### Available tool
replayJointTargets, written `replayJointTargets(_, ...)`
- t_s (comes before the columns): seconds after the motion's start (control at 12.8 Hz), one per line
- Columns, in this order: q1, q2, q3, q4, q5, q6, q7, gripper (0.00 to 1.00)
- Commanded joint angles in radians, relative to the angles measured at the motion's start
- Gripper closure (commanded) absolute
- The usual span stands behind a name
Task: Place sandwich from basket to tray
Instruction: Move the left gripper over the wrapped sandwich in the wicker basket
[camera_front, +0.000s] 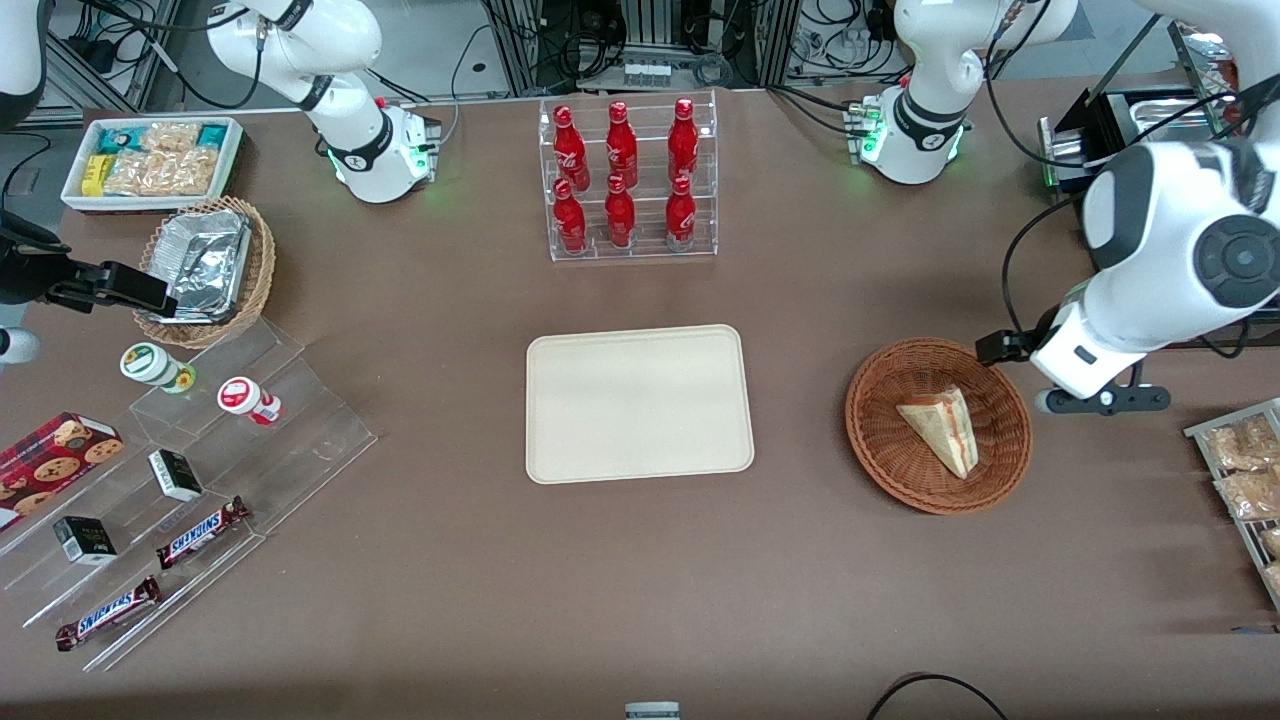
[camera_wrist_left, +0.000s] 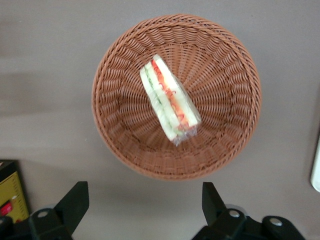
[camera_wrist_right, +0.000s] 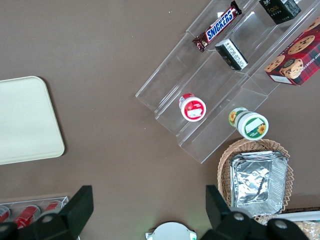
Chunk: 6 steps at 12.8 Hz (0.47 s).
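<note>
The sandwich will go on the cream tray (camera_front: 640, 405), so my gripper will next grab it by its crinkled wrapper end (camera_front: 943, 406).
The sandwich (camera_front: 940, 425), a wrapped wedge with red, green and white filling, lies in the round reddish-brown basket (camera_front: 880, 440) toward the working arm's end of the table. In the left wrist view the sandwich (camera_wrist_left: 170, 102) lies near the middle of the basket (camera_wrist_left: 120, 140). The cream tray (camera_front: 640, 405) sits bare at the table's middle; its corner also shows in the right wrist view (camera_wrist_right: 25, 120). My left gripper (camera_front: 1095, 400) hovers above the table just beside the basket's rim. In the left wrist view the gripper (camera_wrist_left: 144, 200) is open wide and holds nothing.
A clear rack of red bottles (camera_front: 630, 180) stands farther from the front camera than the tray. A metal rack of snack packets (camera_front: 1245, 470) lies at the working arm's end. A clear stepped stand (camera_front: 200, 450), a foil-container basket (camera_front: 205, 270) and a white bin (camera_front: 150, 160) lie toward the parked arm's end.
</note>
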Motion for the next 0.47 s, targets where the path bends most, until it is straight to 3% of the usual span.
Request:
replayJointTargets(0.0, -0.007, -0.015, 0.003, -0.094, -0.007, 0.13, -0.049, 0.0)
replayJointTargets(0.23, -0.007, -0.001, 0.003, -0.096, -0.014, 0.141, -0.25, 0.0)
replayJointTargets(0.39, -0.007, 0.004, 0.003, -0.096, -0.067, 0.167, -0.347, 0.0)
